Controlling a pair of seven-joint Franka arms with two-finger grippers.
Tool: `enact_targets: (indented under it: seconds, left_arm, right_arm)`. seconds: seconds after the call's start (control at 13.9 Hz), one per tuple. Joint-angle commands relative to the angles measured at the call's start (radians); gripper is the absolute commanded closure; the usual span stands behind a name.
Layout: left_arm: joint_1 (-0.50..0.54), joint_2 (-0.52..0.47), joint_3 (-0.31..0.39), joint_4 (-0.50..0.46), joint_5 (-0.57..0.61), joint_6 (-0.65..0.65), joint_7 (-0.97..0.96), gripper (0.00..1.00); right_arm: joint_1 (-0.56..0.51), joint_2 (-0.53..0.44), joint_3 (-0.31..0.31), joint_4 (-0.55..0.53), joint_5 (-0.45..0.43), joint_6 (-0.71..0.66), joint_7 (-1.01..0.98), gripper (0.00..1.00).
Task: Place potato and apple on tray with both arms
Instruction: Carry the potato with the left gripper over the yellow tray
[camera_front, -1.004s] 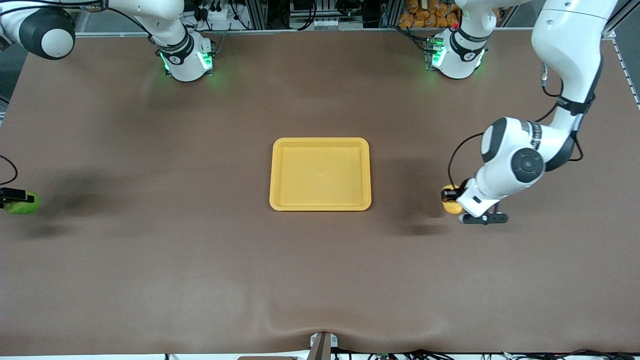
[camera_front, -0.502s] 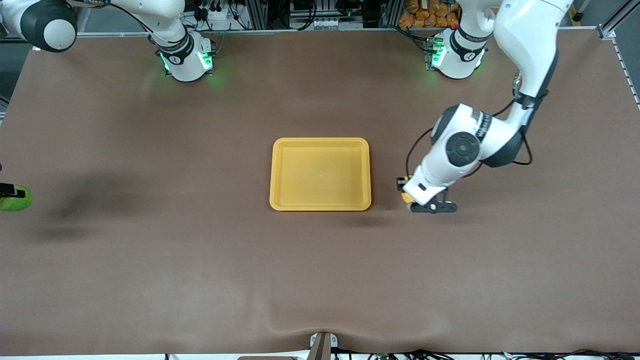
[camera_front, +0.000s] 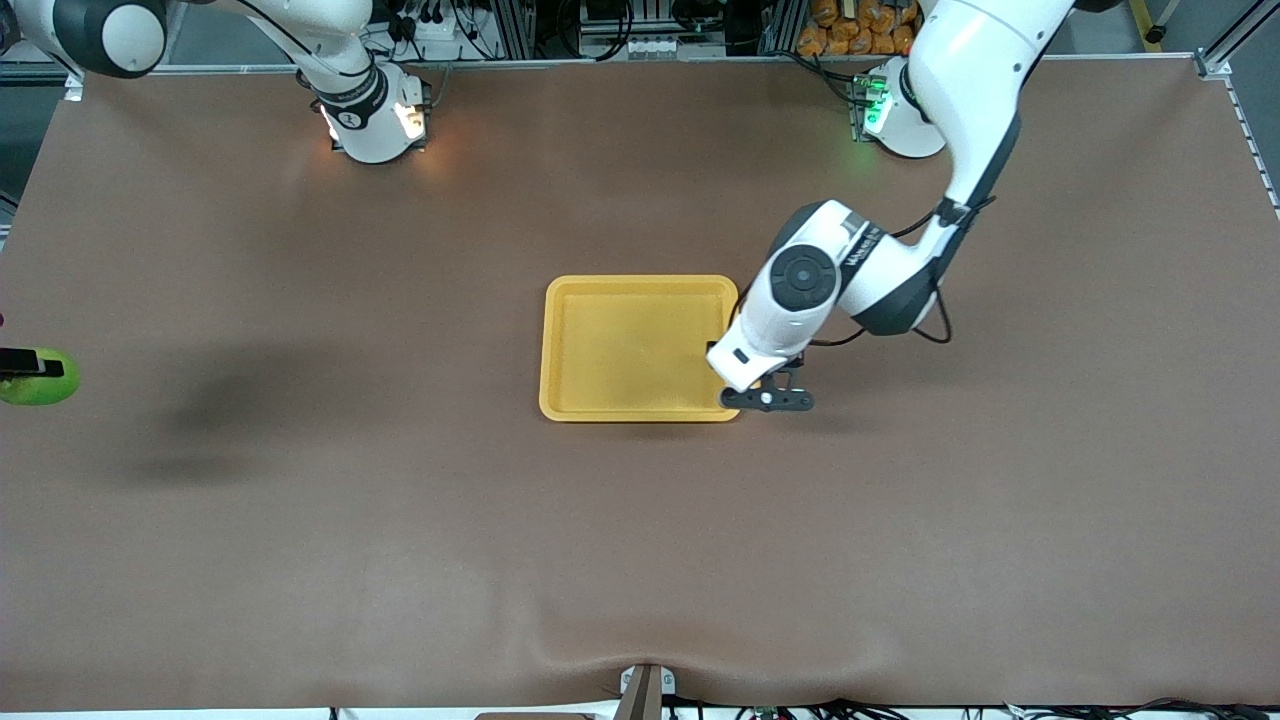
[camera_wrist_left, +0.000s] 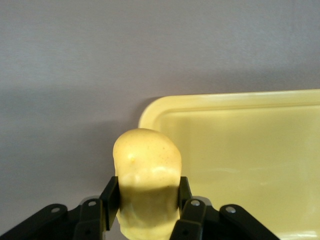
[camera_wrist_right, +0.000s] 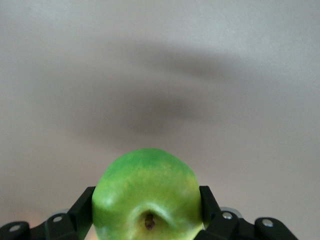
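The potato (camera_wrist_left: 146, 165) hangs over the tray's corner rim (camera_wrist_left: 155, 109), so it's too early to let go. My left gripper should keep hold of the potato and first move about 6 cm across, farther in over the tray, and about 5 cm down, until the potato is on the tray.
The yellow-orange tray (camera_front: 620, 340) lies in the middle of the brown table. My left gripper (camera_front: 720, 356) hangs over the tray's rim at the corner toward the left arm's end. In the left wrist view the gripper (camera_wrist_left: 146, 196) is shut on the yellow potato (camera_wrist_left: 146, 165), with the tray's corner (camera_wrist_left: 240, 150) beside and below it. The wrist hides the potato in the front view. My right gripper (camera_front: 22, 362) is at the right arm's end of the table, shut on the green apple (camera_front: 40, 382), which it holds above the cloth. The right wrist view shows the apple (camera_wrist_right: 147, 190), stem dimple toward the camera, between the fingers of the gripper (camera_wrist_right: 147, 212).
The two arm bases (camera_front: 370, 120) (camera_front: 900, 120) stand along the table's back edge. A small metal bracket (camera_front: 645, 690) sits at the edge nearest the front camera. Brown cloth lies between the apple and the tray.
My left arm has carried the potato from the left arm's end of the table to the tray's rim. My right gripper has lifted the apple well up and stayed at its end.
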Motion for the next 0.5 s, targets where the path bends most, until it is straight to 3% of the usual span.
enact_targets:
  seconds: [0.0, 0.22, 0.43]
  left_arm:
    - [-0.052, 0.048, 0.011, 0.060, 0.060, -0.024, -0.090, 0.76]
    - [-0.095, 0.068, 0.011, 0.061, 0.079, -0.024, -0.102, 0.74]
    - [-0.113, 0.084, 0.011, 0.061, 0.091, -0.024, -0.111, 0.67]
  right_arm:
    - [0.035, -0.063, 0.000, -0.026, -0.024, -0.017, 0.065, 1.00]
    - [0.084, -0.077, -0.002, -0.026, -0.030, -0.097, 0.136, 1.00]
    - [0.120, -0.114, 0.005, -0.032, -0.026, -0.126, 0.219, 1.00]
